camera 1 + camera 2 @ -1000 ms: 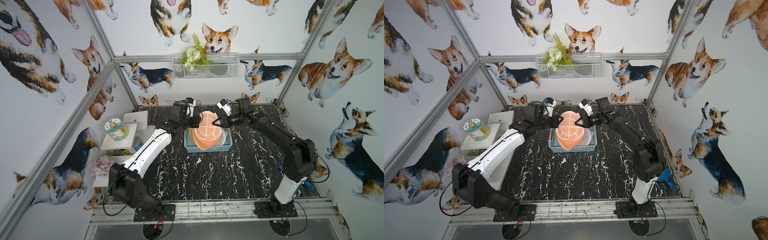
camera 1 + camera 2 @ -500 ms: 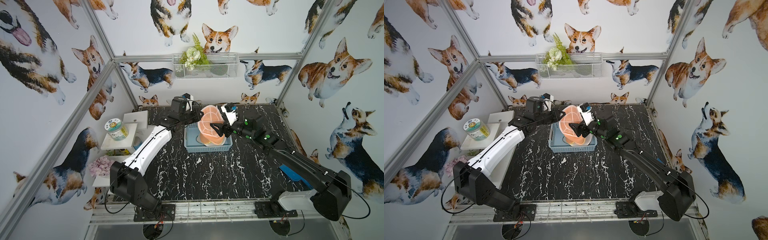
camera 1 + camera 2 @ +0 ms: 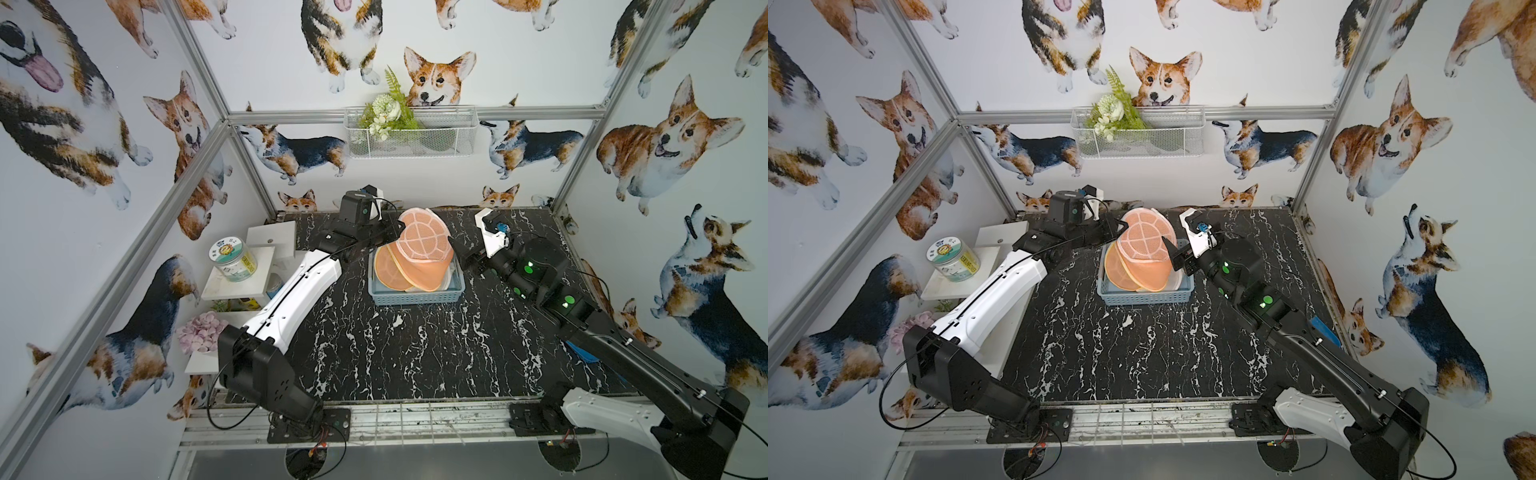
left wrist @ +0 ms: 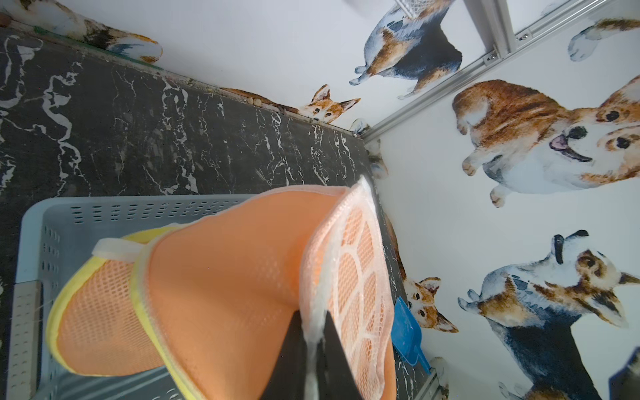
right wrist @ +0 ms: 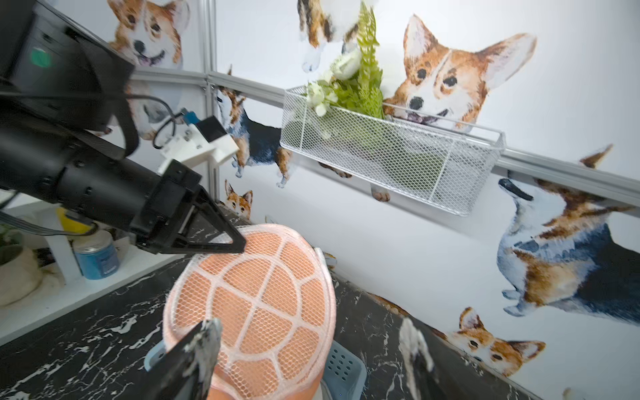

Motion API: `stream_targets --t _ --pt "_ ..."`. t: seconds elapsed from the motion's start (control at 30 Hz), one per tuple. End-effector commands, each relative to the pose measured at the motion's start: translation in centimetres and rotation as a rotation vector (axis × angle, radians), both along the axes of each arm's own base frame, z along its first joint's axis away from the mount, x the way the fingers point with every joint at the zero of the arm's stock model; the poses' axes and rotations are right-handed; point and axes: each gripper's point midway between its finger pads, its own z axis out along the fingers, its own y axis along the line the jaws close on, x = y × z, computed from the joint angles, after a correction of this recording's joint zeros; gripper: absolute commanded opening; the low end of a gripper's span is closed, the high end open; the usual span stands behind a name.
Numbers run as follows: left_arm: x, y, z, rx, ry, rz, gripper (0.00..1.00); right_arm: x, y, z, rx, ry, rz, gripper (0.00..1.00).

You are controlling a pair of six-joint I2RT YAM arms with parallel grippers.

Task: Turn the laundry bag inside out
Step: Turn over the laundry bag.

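Observation:
The right gripper grabs the netted panel's white rim next, so the yellow-trimmed part stays free to turn the bag [image 3: 424,245] inside out.
The laundry bag [image 3: 424,245] [image 3: 1144,245] is orange mesh with a round, white-netted end panel. It hangs tilted over a blue-grey basket [image 3: 415,296] [image 3: 1144,298], its lower part resting inside. A yellow-trimmed orange mesh part [image 4: 97,311] lies in the basket beside it. My left gripper [image 4: 313,313] [image 3: 398,227] is shut on the white rim of the netted panel [image 5: 256,294] and holds it up. Just right of the bag, my right gripper [image 5: 310,332] [image 3: 1173,249] stands open and grips nothing.
A white shelf at the left carries a clear jar [image 3: 232,257], a blue can [image 5: 97,256] and purple flowers [image 3: 199,332]. A wire basket with a plant [image 3: 409,133] hangs on the back wall. A blue scoop [image 4: 408,332] lies by the right wall.
My right gripper has opened, let go of the bag's right edge and drawn back to the right. The left gripper keeps its hold, and the bag now hangs from it alone.

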Motion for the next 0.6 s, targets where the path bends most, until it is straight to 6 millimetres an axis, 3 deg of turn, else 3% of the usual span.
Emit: stream_targets --t 0.0,0.07,0.27,0.43,0.57 --pt "-0.1 -0.4 1.0 -0.035 -0.007 -0.011 0.0 -1.0 3.5 -1.7 -0.088 0.015 0.107 0.87" --pt "-0.2 -0.6 1.0 -0.047 0.002 -0.019 0.0 0.0 4.8 -3.6 -0.134 0.037 0.104 0.87" --pt "-0.5 -0.6 0.8 -0.049 0.011 -0.025 0.0 1.7 5.5 -4.8 -0.198 -0.018 0.054 0.88" --pt "-0.5 -0.7 0.5 -0.047 0.022 -0.032 0.0 1.1 6.2 -5.3 -0.262 -0.072 0.046 0.89" --pt "-0.5 -0.8 0.4 -0.05 0.025 -0.038 0.0 1.2 7.0 -7.4 -0.366 -0.067 0.023 0.9"
